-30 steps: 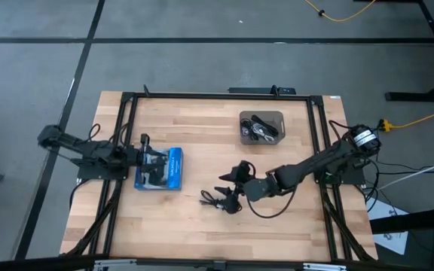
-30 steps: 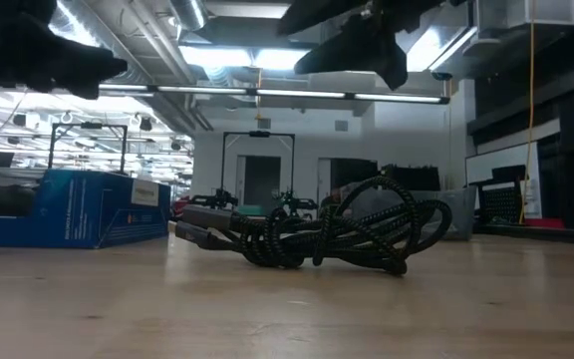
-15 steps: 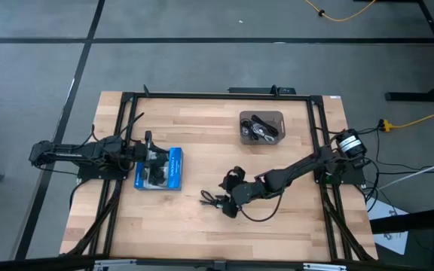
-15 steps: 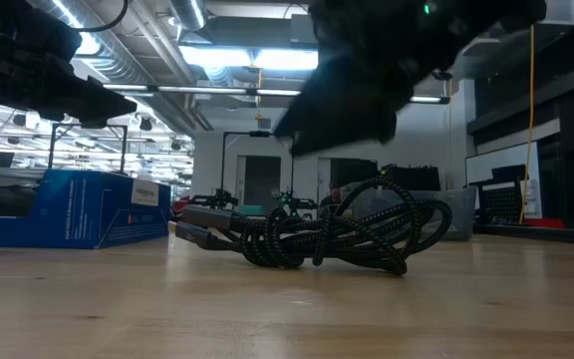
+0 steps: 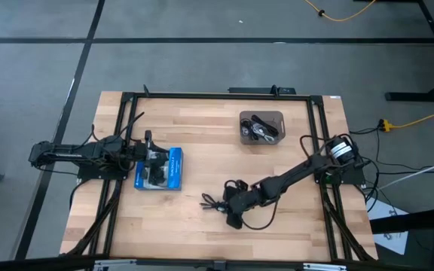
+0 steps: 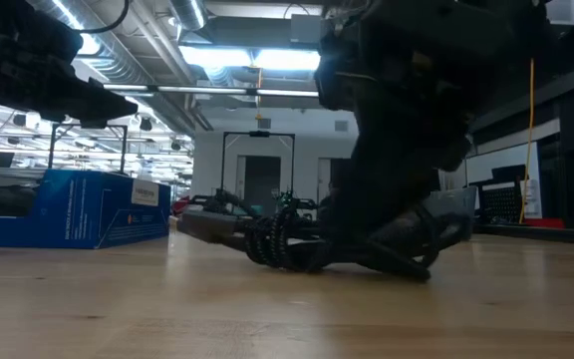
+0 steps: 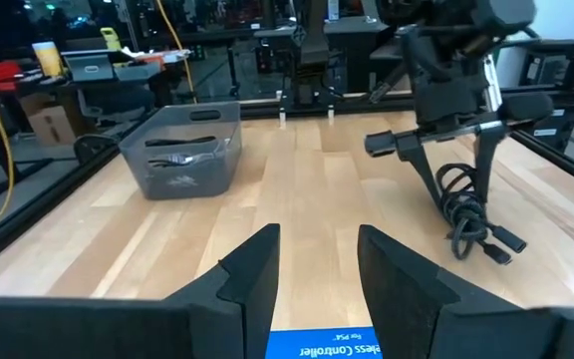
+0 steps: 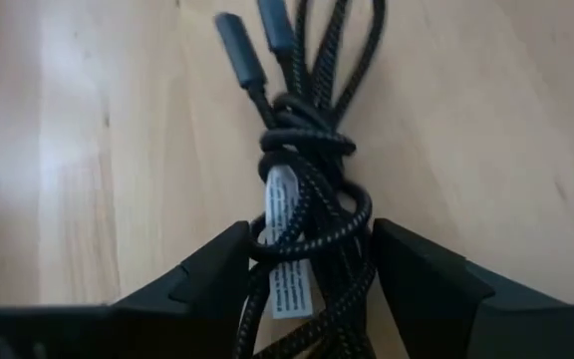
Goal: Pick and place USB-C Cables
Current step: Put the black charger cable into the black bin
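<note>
I should next grab the cable bundle with my right gripper by its knotted middle point(image 8: 312, 229), so that I can move the bundle into the grey bin.
One black braided USB-C cable bundle point(image 5: 213, 200) lies on the wooden table near its middle, connector ends point(image 8: 252, 40) pointing away from my right wrist. My right gripper point(image 5: 232, 207) is down over it, open, one finger on each side of the bundle point(image 8: 307, 150). A grey bin point(image 5: 261, 126) at the table's far side holds more bundled cables. My left gripper point(image 5: 153, 162) hovers open over a blue box point(image 5: 170, 168) on the table's left and holds nothing. My right gripper point(image 8: 310, 234) comes down from above and straddles the bundle's knotted middle point(image 8: 312, 214), fingers across the cable's length. The loops reach the inner faces of both fingers point(image 8: 222, 264). The bundle point(image 6: 267, 234) rests on the table, its connector end point(image 6: 207, 212) slightly raised.
The blue box point(image 7: 317, 344) lies just under my left fingers. The grey bin point(image 7: 182, 150) stands toward the far edge. A black frame point(image 5: 202, 96) runs around the table top. Bare wood lies in front of the cable.
My right gripper has moved down and toward the table's near-left, from above the bundle to astride it. The bundle has been nudged: its connector end has risen a little and its loops are squashed. My left arm has sunk slightly over the blue box.
</note>
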You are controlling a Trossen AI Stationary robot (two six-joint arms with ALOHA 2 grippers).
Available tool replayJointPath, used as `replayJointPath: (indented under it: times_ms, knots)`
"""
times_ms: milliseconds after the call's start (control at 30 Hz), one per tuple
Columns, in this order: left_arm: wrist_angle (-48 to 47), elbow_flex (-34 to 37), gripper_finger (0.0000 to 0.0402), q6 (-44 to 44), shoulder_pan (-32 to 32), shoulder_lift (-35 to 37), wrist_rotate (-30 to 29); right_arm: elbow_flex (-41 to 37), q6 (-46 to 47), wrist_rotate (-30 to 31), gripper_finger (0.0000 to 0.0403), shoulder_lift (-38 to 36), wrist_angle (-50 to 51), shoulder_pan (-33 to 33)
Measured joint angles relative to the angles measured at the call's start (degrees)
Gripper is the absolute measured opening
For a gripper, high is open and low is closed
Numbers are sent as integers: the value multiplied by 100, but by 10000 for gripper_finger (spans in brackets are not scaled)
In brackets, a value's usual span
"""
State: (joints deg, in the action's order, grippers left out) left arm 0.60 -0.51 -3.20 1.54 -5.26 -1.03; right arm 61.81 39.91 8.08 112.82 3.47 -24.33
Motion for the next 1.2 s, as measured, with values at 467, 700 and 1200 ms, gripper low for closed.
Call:
replayJointPath:
  times_ms: [467, 700, 1200]
  knots:
    - [6, 0, 130, -33, 0, 2, -103, -14, 1261, 496, 164, 194, 95, -69]
    - [9, 0, 130, -31, 0, 2, -119, -33, 675, 1585, 42, 106, 91, -26]
    - [17, 2, 130, -31, 0, 2, -123, 1045, -2926, 6135, 42, -1768, 1845, 323]
